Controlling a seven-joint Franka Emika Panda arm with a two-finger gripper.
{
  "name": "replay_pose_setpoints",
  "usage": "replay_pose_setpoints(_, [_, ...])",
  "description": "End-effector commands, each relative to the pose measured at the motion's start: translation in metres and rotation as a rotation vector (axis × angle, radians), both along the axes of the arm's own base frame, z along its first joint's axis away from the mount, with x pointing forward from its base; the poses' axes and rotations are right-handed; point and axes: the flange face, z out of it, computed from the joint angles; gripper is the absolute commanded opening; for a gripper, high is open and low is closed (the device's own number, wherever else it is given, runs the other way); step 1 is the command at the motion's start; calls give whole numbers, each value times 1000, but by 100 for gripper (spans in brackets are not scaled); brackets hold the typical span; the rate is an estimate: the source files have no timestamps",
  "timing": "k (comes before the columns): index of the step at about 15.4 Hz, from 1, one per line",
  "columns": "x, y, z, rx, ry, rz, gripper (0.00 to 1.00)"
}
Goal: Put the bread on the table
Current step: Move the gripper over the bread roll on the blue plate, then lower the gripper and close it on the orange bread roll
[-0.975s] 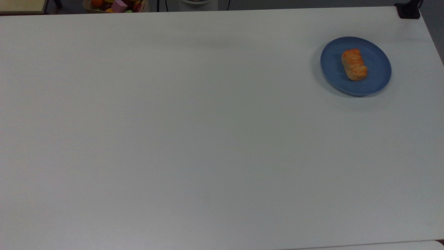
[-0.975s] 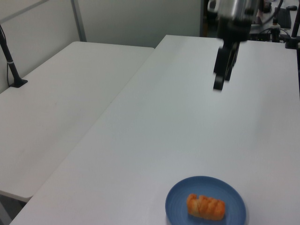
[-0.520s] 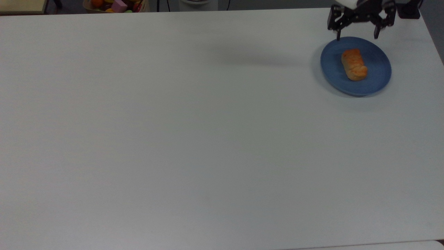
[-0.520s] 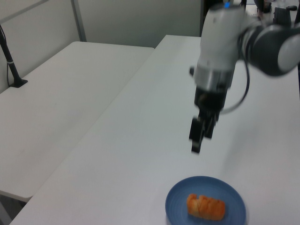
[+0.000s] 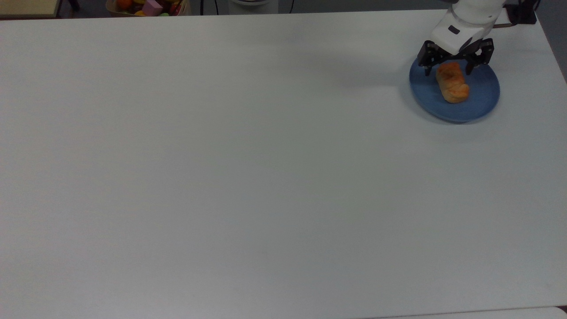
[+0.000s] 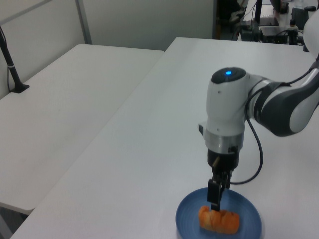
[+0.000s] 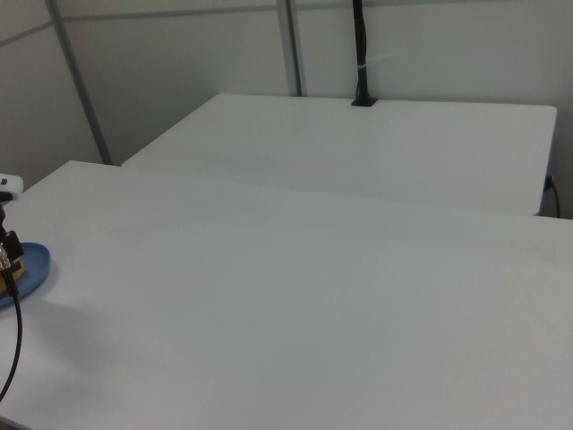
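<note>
The bread needs to go from the blue plate to the table, so my gripper will grab it by its middle [image 6: 219, 222] next.
The bread [image 5: 452, 84], a small orange-brown braided loaf, lies on a round blue plate [image 5: 480, 99] near the far right corner of the white table [image 5: 266, 155]. My gripper [image 5: 448, 71] is open and low over the plate. In the top view its two dark fingers stand on either side of the loaf's upper end. In the left view the gripper [image 6: 215, 198] hangs straight down just above the bread [image 6: 222, 220] on the plate [image 6: 187, 219]. Whether the fingers touch the loaf I cannot tell.
A box of colourful toys [image 5: 148, 6] sits beyond the table's far edge. A black clamp [image 5: 521, 13] stands at the top view's upper right corner. A second white table [image 6: 65, 99] with a black post [image 6: 11, 62] adjoins in the left view.
The arm has swung in toward the plate and come down over it. The open fingers now flank the bread's end. The bread and plate have not moved.
</note>
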Motion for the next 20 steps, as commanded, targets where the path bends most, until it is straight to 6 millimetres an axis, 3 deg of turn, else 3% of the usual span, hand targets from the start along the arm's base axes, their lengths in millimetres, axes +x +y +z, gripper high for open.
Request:
replay_pose_setpoints(1, [-11,16,-19,-30,-18,-5,86])
replay_pose_setpoints(3, [-16,26,-22,-13,-51,-7,73])
replay_pose_setpoints(5, [-16,27,-34,-23,-79,-15,50])
replay_pose_setpoints(6, [-16,27,-35,-29,-92,-13,35])
replay_pose_setpoints(7, [-17,29,-35,-30,-98,-14,9])
replay_pose_setpoints(8, [-18,29,-35,-29,-99,-14,0])
replay_pose_setpoints(13, [-15,30,-25,-28,-128,-10,0])
replay_pose_setpoints(17, [-5,24,40,18,-202,-38,0])
replay_pose_setpoints(20, [6,8,78,23,-241,-67,0])
